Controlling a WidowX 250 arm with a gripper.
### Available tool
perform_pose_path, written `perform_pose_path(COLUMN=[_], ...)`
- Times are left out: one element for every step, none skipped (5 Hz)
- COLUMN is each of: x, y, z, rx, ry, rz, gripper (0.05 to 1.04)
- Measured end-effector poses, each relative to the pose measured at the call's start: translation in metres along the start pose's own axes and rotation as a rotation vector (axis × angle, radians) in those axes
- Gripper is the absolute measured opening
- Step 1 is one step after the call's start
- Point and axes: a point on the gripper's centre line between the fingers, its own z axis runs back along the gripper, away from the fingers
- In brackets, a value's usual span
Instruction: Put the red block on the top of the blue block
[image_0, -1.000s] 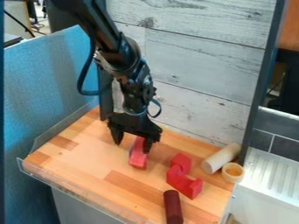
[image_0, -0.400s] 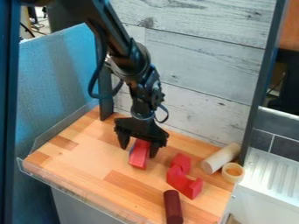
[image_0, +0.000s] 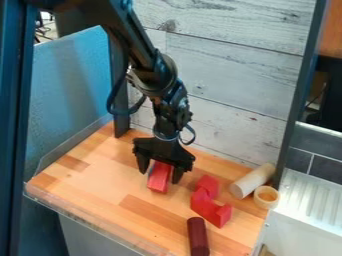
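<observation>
The robot's gripper next needs to set the red block on top of the blue block, so it should grab the red block by its long sides.
The gripper (image_0: 160, 173) hangs low over the middle of the wooden table, pointing down. Its two fingers stand apart, one on each side of the far part of a long red block (image_0: 159, 179), with a narrow gap at the near finger tips. A thin bluish edge shows along the red block's left side; most of whatever is blue there is hidden by the red block and the gripper, so I cannot tell how the two are stacked.
Right of the gripper lie a red arch-shaped block (image_0: 212, 210) and a small red block (image_0: 208, 185) touching it. A dark red cylinder (image_0: 198, 236) is at the front, a pale wooden cylinder (image_0: 252, 181) and a round cup-like piece (image_0: 266, 197) at the right edge.
The gripper has shifted right and slightly down toward the viewer, so its fingers now straddle the long red block. The blocks have not visibly moved.
</observation>
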Motion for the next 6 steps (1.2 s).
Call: perform_pose_path(x=[0.003, 0.004, 0.003, 0.003, 0.010, 0.031], y=[0.000, 0.001, 0.001, 0.001, 0.009, 0.020], z=[-0.004, -0.011, -0.010, -0.004, 0.006, 0.025], rx=[0.021, 0.034, 0.032, -0.008, -0.037, 0.007], ry=[0.012, 0.032, 0.051, 0.111, 0.164, 0.225], rz=[0.012, 0.035, 0.046, 0.077, 0.124, 0.137], gripper=[0.961, 0.681, 0.594, 0.593, 0.593, 0.593])
